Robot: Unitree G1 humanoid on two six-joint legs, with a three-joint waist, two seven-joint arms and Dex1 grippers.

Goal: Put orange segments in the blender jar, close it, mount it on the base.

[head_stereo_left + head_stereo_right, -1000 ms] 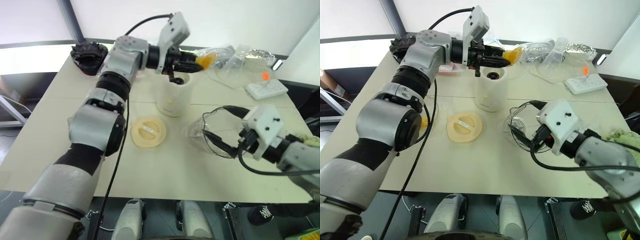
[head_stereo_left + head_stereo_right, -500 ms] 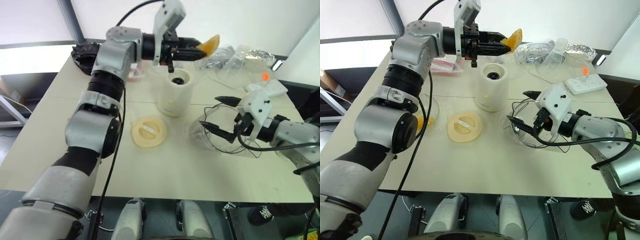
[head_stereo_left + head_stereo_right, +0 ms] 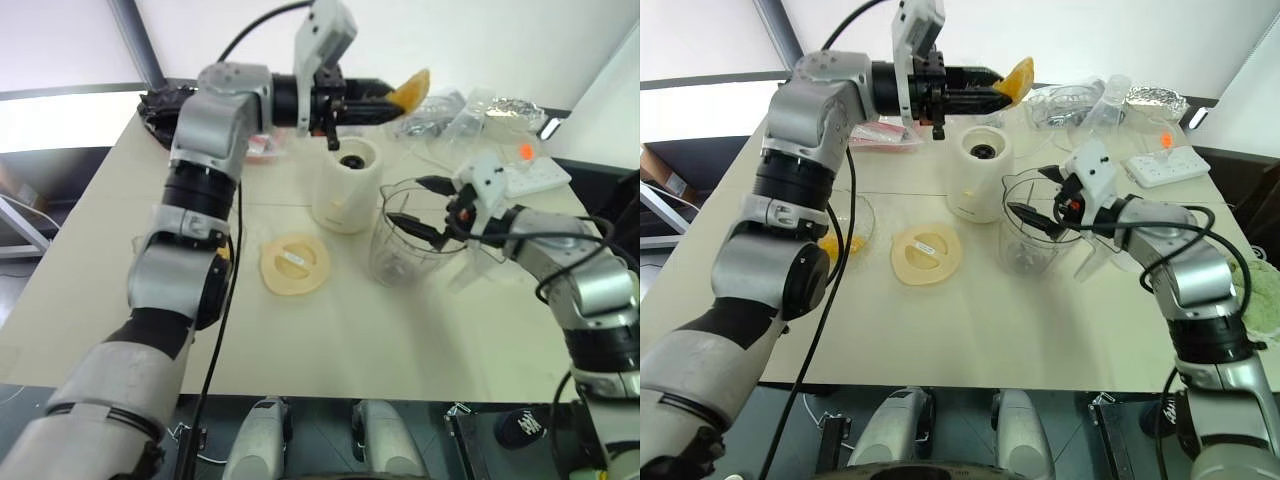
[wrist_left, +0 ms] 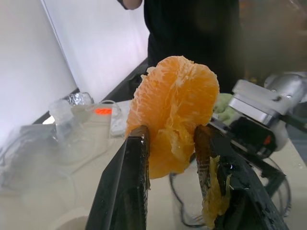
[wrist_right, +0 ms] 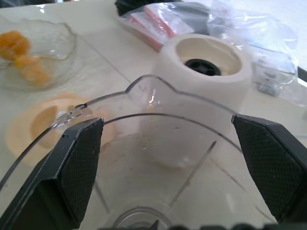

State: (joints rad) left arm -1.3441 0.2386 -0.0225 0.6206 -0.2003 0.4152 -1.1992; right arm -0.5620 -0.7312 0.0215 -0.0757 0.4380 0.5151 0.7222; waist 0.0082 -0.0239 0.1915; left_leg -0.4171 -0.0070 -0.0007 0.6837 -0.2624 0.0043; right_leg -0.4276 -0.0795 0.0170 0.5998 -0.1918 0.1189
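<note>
I should move the orange segment with my left gripper about 8 cm across, toward the blender jar's opening (image 3: pixel 420 212), and about 7 cm down before I let go of it, because the orange segment still hangs high and short of the jar's opening.
My left gripper (image 3: pixel 385 96) is shut on one orange segment (image 3: pixel 410 90), held in the air above and just beyond the base (image 3: pixel 347 185). The left wrist view shows the orange segment (image 4: pixel 175 115) pinched between both fingers, with pulp stuck to one finger. The clear blender jar (image 3: pixel 405 242) stands upright to the right of the cream base. My right gripper (image 3: pixel 408 203) is open, one finger on each side of the jar's rim (image 5: pixel 153 86). I cannot tell whether the fingers touch the rim. More orange segments (image 5: pixel 24 55) lie in a shallow clear bowl (image 3: pixel 845 225).
A flat round cream lid (image 3: pixel 295 263) lies left of the jar. Clear plastic bags (image 3: pixel 460 110) and a white power strip (image 3: pixel 1165 165) sit at the back right, a red packet (image 3: pixel 885 135) and a black object (image 3: pixel 160 100) at the back left. A person in dark clothing (image 4: pixel 192 28) stands beyond the table.
My right gripper has moved forward and to the left at the jar's rim, tipping the leaning jar upright, staying open. The left gripper has kept its grip on the segment and drawn back and up a little.
</note>
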